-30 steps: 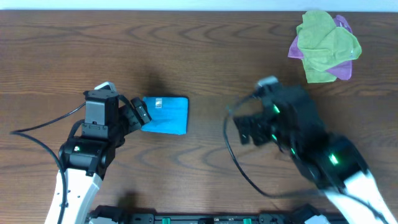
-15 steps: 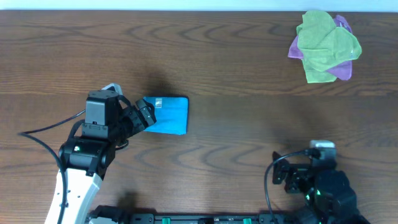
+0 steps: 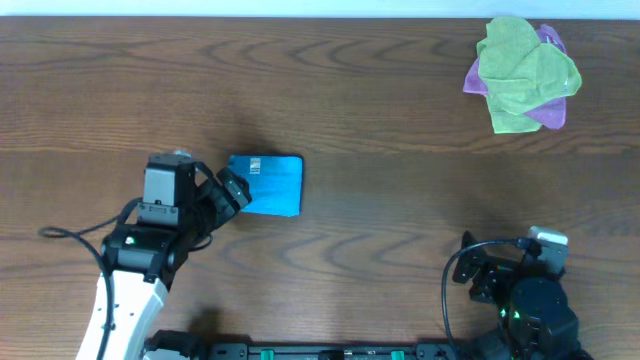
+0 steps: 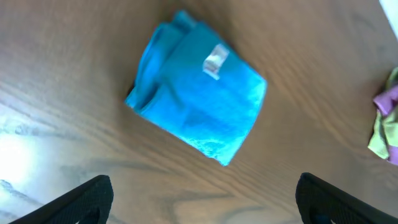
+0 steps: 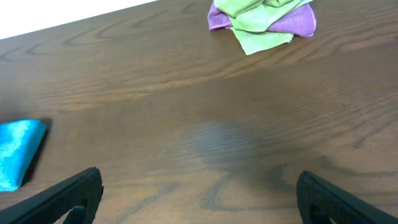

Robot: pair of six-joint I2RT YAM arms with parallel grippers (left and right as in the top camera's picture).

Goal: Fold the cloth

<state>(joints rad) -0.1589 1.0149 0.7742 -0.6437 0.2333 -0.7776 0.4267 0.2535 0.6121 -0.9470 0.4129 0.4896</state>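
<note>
My left gripper next should pinch the cloth's nearest layered edge, layers together, to set it aside still folded.
The cloth (image 3: pixel 270 185) lies folded into a small sky-blue rectangle left of the table's middle, white tag (image 4: pixel 214 62) facing up. The left wrist view has it just ahead of the fingers as cloth (image 4: pixel 199 112). My left gripper (image 3: pixel 228 190) hovers at its left edge, open, nothing between the fingers; in its own view the left gripper (image 4: pixel 202 199) stands wide just short of the blue cloth. My right gripper (image 3: pixel 472 282) is open near the front right edge, far from the cloth. In the right wrist view the right gripper (image 5: pixel 199 193) holds nothing and the cloth (image 5: pixel 18 152) shows at far left.
A lime-green cloth (image 3: pixel 525 70) lies crumpled over a purple-pink cloth (image 3: pixel 552 110) at the back right corner; both show in the right wrist view as the green cloth (image 5: pixel 261 18) and the purple one (image 5: pixel 295 25). A black rail (image 3: pixel 300 352) runs along the front edge.
My right arm has pulled back from the table's middle to the front right edge. My left gripper has drawn slightly back toward the front. The cloth has not moved.
</note>
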